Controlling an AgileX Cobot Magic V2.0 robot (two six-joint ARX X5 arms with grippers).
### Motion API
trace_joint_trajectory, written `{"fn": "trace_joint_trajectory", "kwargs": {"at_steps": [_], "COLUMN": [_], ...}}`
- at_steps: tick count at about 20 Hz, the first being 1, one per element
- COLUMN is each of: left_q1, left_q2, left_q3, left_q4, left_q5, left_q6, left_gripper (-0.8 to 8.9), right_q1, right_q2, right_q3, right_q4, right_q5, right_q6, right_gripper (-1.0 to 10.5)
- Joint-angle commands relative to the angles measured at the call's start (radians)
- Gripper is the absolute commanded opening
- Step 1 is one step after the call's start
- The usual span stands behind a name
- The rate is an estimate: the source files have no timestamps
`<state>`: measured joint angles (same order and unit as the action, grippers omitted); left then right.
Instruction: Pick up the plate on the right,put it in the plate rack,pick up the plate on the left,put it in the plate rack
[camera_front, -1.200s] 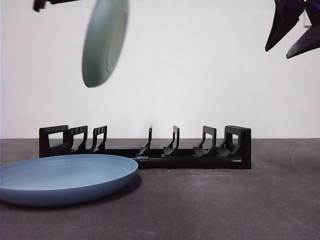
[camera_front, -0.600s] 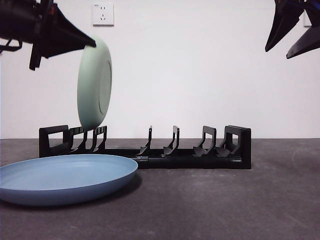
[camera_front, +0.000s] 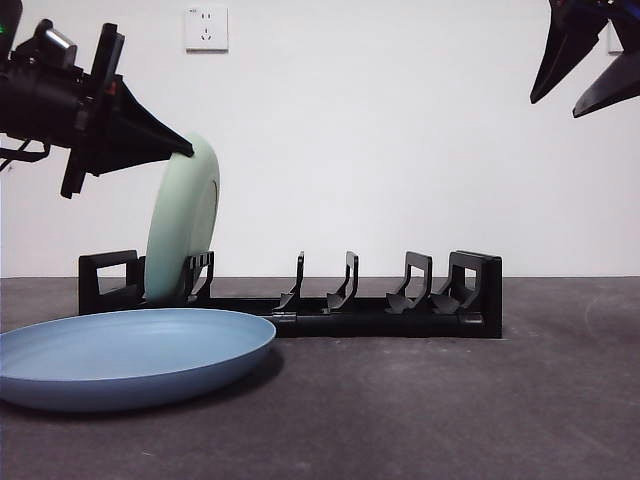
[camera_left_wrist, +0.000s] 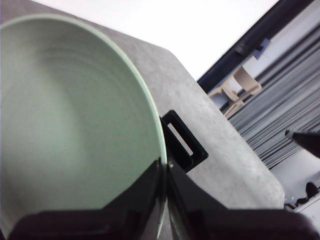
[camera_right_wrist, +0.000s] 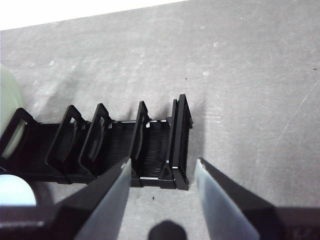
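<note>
My right gripper will grab the blue plate by its rim (camera_front: 270, 334) next. Then it will lift the plate off the table and pass it to my left gripper.
A pale green plate (camera_front: 186, 220) stands on edge, tilted, with its lower rim down among the prongs at the left end of the black plate rack (camera_front: 330, 312). My left gripper (camera_front: 184, 150) is shut on the green plate's upper rim. In the left wrist view the jaws (camera_left_wrist: 165, 167) pinch the plate (camera_left_wrist: 65, 130) beside a blocky rack end (camera_left_wrist: 183, 142). A larger blue plate (camera_front: 130, 355) lies flat on the table in front of the rack's left end. My right gripper (camera_front: 588, 72) hangs open high above the rack's right end (camera_right_wrist: 179, 145).
The dark grey table (camera_front: 480, 400) stretches in front of and to the right of the rack. Several prong pairs (camera_front: 345, 285) to the right of the green plate hold nothing. A white wall with a socket (camera_front: 206, 28) stands behind.
My left gripper has come down with the green plate, from high above the rack into the prongs at its left end. The blue plate and the right gripper have not moved.
</note>
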<state>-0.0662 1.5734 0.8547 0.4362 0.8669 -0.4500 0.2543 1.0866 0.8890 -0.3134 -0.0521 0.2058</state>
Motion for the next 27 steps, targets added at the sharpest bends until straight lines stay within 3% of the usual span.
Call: {"fn": "trace_joint_trajectory", "kwargs": {"at_steps": [1, 4, 6, 7, 10, 13, 16, 19, 24, 27], "left_q1": [0.003, 0.003, 0.002, 0.002, 0.002, 0.000, 0.000, -0.016, -0.127, -0.200], "left_q2": [0.011, 0.011, 0.001, -0.005, -0.043, -0.127, -0.268, -0.462, -0.762, -0.835], "left_q3": [0.005, 0.005, 0.005, 0.005, 0.005, 0.005, 0.005, 0.005, 0.012, 0.047], "left_q4": [-0.053, -0.056, -0.065, -0.067, -0.083, -0.150, -0.198, -0.325, -0.721, -0.938], "left_q5": [-0.064, -0.051, -0.029, 0.010, 0.139, 0.154, 0.150, 0.014, -0.433, -0.644], "left_q6": [0.075, 0.087, 0.082, 0.079, 0.076, 0.089, 0.113, 0.234, 0.576, 0.666], "left_gripper": [-0.07, 0.15, 1.84, 2.15, 2.20, 2.22, 2.29, 2.29, 2.29, 2.27], "right_q1": [0.000, 0.001, 0.002, 0.002, 0.003, 0.017, 0.037, 0.119, 0.269, 0.322], "right_q2": [0.000, 0.000, 0.004, 0.005, 0.016, 0.039, 0.085, 0.174, 0.382, 0.524], "right_q3": [0.002, 0.002, 0.002, 0.002, 0.002, 0.002, 0.002, 0.002, 0.023, 0.101], "right_q4": [0.006, -0.003, -0.013, -0.013, -0.007, -0.004, 0.009, 0.038, 0.135, 0.133], "right_q5": [0.000, -0.001, -0.031, -0.079, -0.212, -0.256, -0.367, -0.396, -0.394, -0.394], "right_q6": [0.007, 0.011, 0.015, 0.016, 0.026, 0.029, 0.033, 0.033, 0.067, 0.066], "right_gripper": [2.2, 2.2, 2.2, 2.2, 2.2, 2.2, 2.2, 2.2, 2.2, 2.2]}}
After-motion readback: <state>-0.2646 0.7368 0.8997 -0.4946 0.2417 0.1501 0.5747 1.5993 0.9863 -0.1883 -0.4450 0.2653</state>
